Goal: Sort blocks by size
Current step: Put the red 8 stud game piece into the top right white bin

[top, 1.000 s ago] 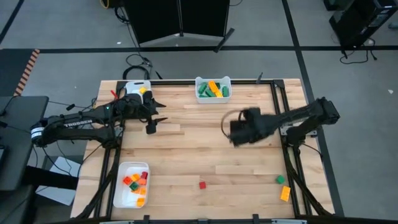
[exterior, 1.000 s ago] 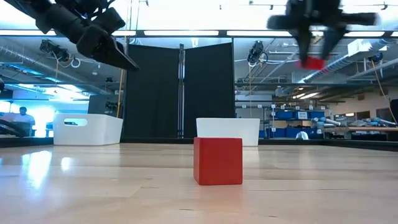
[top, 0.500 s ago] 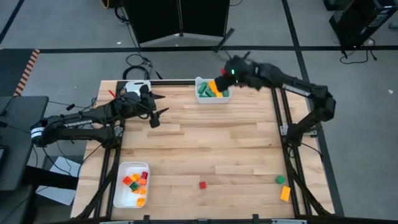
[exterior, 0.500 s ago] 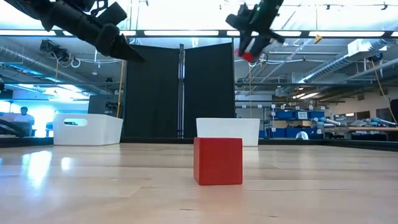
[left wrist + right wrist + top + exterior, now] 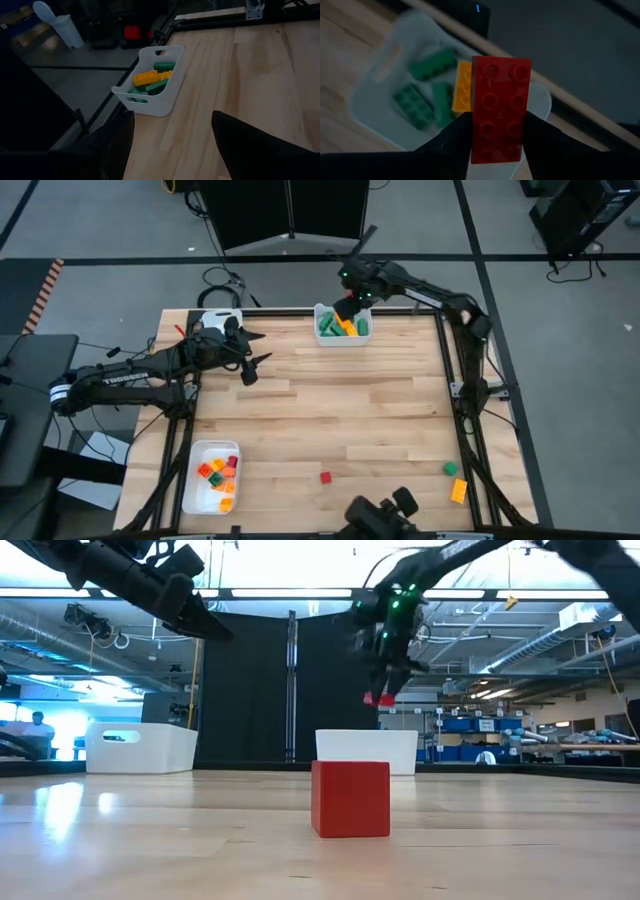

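Observation:
The red brick point(image 5: 500, 110) hangs above the white tray in the right wrist view, too high to let go yet, so my right gripper should keep holding the brick and lower it about 10 cm first, then release it into the tray.
My right gripper point(image 5: 346, 306) is shut on a red two-by-four studded brick point(image 5: 499, 107) and hangs over the white tray point(image 5: 342, 323) at the table's far edge. That tray holds green and orange-yellow blocks point(image 5: 432, 95). In the low view the brick point(image 5: 378, 698) hangs above the tray's rim point(image 5: 366, 743). My left gripper point(image 5: 252, 362) is open and empty, raised over the far left of the table. A red cube point(image 5: 325, 477) rests on the table near the front edge. A green block point(image 5: 451, 469) and an orange block point(image 5: 458, 490) lie at the near right. My right gripper pinches the red brick by its two long sides point(image 5: 476, 140) between its two fingers, toward one end of the brick. The fingers point(image 5: 542, 142) come from above, pointing down. The brick is lifted clear above the far tray, its studded face toward the wrist camera.
A white tray point(image 5: 212, 475) at the near left holds red, orange and green blocks. Another white tray point(image 5: 218, 322) stands at the far left corner, behind my left arm. A dark object point(image 5: 385, 515) shows at the table's near edge. Bare wood lies across the table's middle.
My right gripper has carried the red brick from over the table's right middle toward the far edge, then come down over the far tray. The brick stays in the hold. My left gripper has shifted a little toward the far edge.

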Controlling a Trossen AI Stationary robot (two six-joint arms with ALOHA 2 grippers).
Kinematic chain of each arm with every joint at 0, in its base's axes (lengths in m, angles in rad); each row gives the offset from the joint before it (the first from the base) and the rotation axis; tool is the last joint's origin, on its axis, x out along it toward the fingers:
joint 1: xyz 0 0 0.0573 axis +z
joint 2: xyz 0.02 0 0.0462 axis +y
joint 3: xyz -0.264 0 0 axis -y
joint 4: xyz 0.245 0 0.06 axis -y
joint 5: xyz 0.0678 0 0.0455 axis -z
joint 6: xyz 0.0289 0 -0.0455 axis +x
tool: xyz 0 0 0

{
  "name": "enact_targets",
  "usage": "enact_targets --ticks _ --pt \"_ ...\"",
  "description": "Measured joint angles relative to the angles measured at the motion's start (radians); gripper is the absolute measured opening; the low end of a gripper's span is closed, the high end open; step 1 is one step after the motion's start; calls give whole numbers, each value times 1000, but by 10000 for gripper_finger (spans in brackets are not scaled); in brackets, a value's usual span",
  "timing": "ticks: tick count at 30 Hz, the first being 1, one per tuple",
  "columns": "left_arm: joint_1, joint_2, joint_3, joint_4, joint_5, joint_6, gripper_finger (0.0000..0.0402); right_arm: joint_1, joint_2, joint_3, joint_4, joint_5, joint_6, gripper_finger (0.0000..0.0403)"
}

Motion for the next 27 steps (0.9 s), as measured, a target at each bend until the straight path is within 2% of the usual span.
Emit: enact_targets --ticks 4,12,17,27 --pt "0 0 0 -6 0 -12 275 -17 113 76 -99 -9 -22 158" --pt "0 0 0 -8 0 -30 275 -55 225 87 -157 -77 -23 158" --pt "0 0 0 -8 0 -31 275 -53 264 88 -144 -77 -23 164" --pt "0 0 0 -8 0 -32 275 -39 271 88 -142 -71 -25 204"
